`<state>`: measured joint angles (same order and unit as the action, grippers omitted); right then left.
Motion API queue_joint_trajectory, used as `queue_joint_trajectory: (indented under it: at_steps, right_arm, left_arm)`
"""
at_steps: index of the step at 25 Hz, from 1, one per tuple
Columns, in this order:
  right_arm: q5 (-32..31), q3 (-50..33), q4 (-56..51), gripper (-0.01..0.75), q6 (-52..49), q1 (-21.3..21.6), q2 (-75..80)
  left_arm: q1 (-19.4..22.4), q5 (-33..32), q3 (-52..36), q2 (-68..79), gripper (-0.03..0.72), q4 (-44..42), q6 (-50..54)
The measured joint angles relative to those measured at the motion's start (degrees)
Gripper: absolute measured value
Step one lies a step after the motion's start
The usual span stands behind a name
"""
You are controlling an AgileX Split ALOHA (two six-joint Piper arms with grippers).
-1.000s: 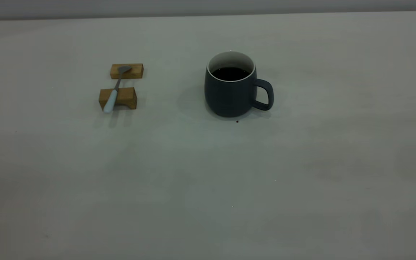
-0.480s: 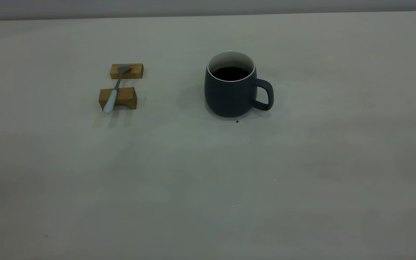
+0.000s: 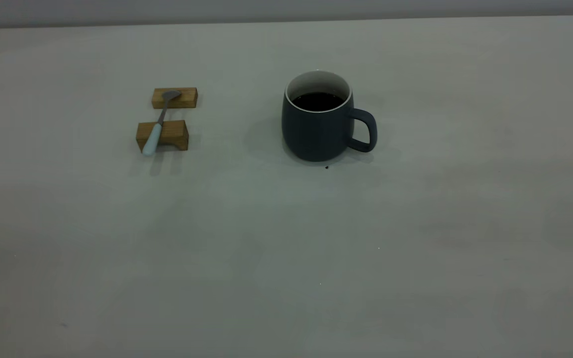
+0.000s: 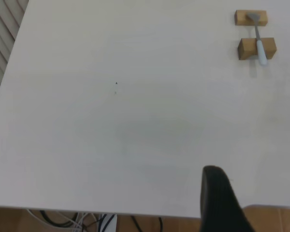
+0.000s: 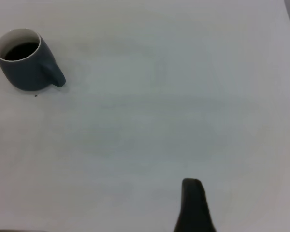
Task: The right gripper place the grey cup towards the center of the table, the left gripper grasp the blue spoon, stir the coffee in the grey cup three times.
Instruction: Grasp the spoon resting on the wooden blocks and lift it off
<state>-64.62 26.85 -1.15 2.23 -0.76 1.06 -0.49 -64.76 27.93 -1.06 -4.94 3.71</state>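
Note:
I need to grab the blue spoon by its blue handle (image 3: 152, 139) with my left gripper next. Then it can stir the coffee in the grey cup (image 3: 316, 127).
The grey cup (image 3: 316, 127) stands upright near the middle of the table (image 3: 286, 238), handle toward the right, with dark coffee (image 3: 318, 101) inside. The blue spoon (image 3: 158, 124) lies across two wooden blocks to its left, bowl on the far block. Neither gripper shows in the exterior view. The left gripper (image 4: 257, 208) hangs open over the table's near edge, far from the blue spoon (image 4: 259, 44). The right gripper (image 5: 246, 212) is open too, only one finger (image 5: 193, 203) showing, well away from the grey cup (image 5: 25, 63).
Two brown wooden blocks (image 3: 174, 98) (image 3: 167, 135) carry the spoon. A tiny dark speck (image 3: 326, 167) lies just in front of the cup. The left wrist view shows the table's edge, with cables (image 4: 77, 220) below it.

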Motion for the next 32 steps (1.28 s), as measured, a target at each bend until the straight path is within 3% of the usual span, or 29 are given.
queue_joint_trajectory:
  at_steps: [9, 17, 23, 32]
  right_arm:
    - [0.0, 0.0, 0.0, 0.591, 0.0, 0.0, 0.0]
    - [0.0, 0.0, 0.0, 0.591, 0.0, 0.0, 0.0]
    - [0.0, 0.0, 0.0, 0.59, 0.0, 0.0, 0.0]
    - [0.0, 0.0, 0.0, 0.589, -0.1, 0.0, 0.0]
  left_arm:
    - [0.0, 2.6, 1.6, 5.7, 0.464, -1.4, 2.6]
    - [0.0, 20.4, 9.7, 41.5, 0.626, -0.6, 3.7]
    - [-0.3, 27.8, 18.8, 70.1, 0.651, 4.9, 3.6]
    - [-8.5, 33.1, 34.6, 106.7, 0.652, 7.1, 3.6]
